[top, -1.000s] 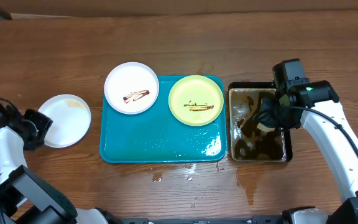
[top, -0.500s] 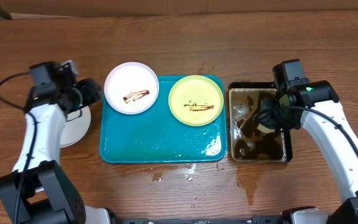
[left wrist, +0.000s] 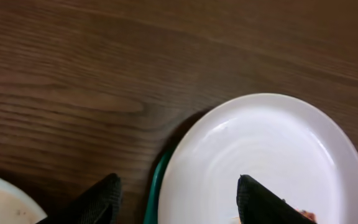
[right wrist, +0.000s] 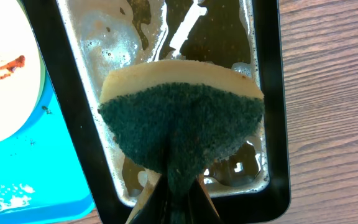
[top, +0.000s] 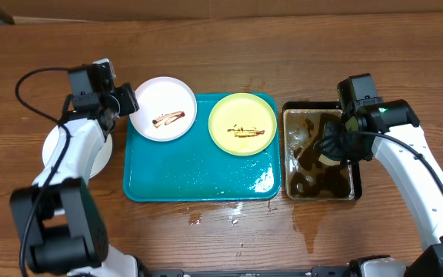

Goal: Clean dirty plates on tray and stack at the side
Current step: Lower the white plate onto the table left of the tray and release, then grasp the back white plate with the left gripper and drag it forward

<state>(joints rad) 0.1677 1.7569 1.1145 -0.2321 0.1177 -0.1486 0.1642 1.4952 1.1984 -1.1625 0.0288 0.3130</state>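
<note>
Next, to clean and stack the streaked white plate, my left gripper grabs its rim nearest the stacked plate (top: 132, 115) (left wrist: 164, 193). This leaves the streaked plate's top side open for the sponge.
A white plate (top: 162, 108) with a brown streak sits at the far left corner of the teal tray (top: 198, 178). A pale yellow-green plate (top: 242, 124) with a brown streak sits at the tray's far right. Another white plate (top: 98, 160) lies on the table left of the tray, partly under my left arm. My left gripper (top: 121, 101) is open at the streaked white plate's left edge. In the left wrist view its fingers (left wrist: 179, 202) straddle that plate's rim (left wrist: 266, 155) and the tray edge (left wrist: 156, 186). My right gripper (top: 334, 143) is shut on a green-and-yellow sponge (right wrist: 182, 130).
A black-rimmed pan (top: 358, 181) of brown water stands right of the tray, under the sponge; it also shows in the right wrist view (right wrist: 272, 124). Water drops and a wet streak (top: 306, 223) lie on the wooden table in front of the pan and tray.
My left arm has swung from the white plate on the table up and right to the streaked white plate's left edge. The right arm and sponge have not moved.
</note>
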